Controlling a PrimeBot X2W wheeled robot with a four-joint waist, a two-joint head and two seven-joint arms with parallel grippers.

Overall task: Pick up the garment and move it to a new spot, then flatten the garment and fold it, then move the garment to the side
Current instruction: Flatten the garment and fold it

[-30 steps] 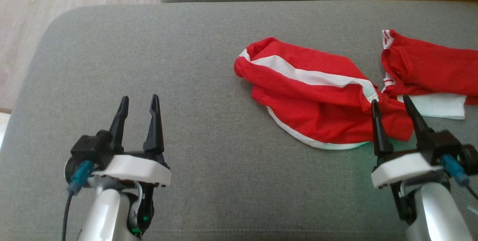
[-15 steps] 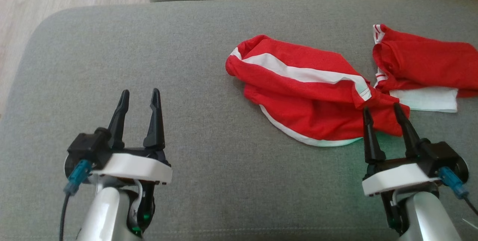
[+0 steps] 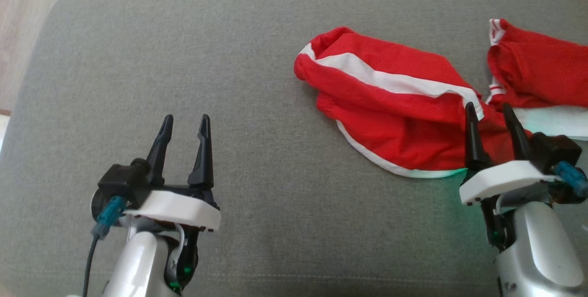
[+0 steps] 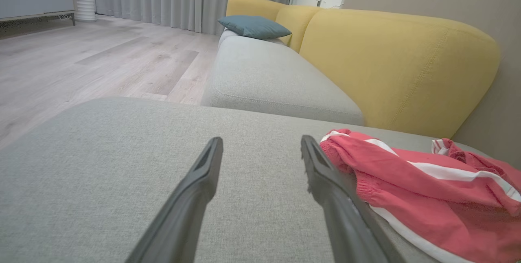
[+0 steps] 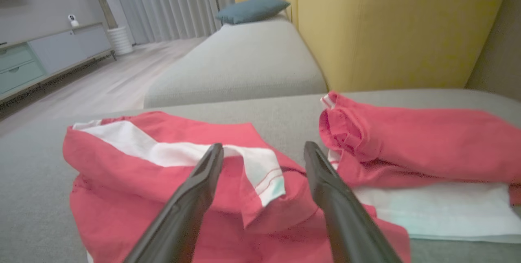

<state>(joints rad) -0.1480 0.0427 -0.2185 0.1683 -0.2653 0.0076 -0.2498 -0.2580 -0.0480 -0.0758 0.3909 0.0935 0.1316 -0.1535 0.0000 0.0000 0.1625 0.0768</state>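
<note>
My right gripper grabs its white stripe's hem end (image 3: pixel 472 103) next, to flatten the crumpled red garment (image 3: pixel 399 104).
A crumpled red garment (image 3: pixel 399 104) with white stripes lies on the grey sofa cushion (image 3: pixel 183 58), right of centre. It shows at the lower right of the left wrist view (image 4: pixel 423 189) and across the right wrist view (image 5: pixel 163 165). My right gripper (image 3: pixel 490 112) is open, its fingertips over the garment's right end, nothing pinched between them (image 5: pixel 263 149). My left gripper (image 3: pixel 185 122) is open over bare cushion, well left of the garment (image 4: pixel 260 143).
A second red and white piece of cloth (image 3: pixel 537 67) lies at the right edge, on a white part (image 5: pixel 439 210). Behind stand a yellow backrest (image 4: pixel 390 59), another grey seat (image 4: pixel 268 79) and a blue pillow (image 4: pixel 254 27). Wooden floor (image 3: pixel 23 21) lies left.
The head camera has shifted, so the whole picture has slid upwards. The right gripper's fingertips now reach further over the garment's right end. The garment lies as before.
</note>
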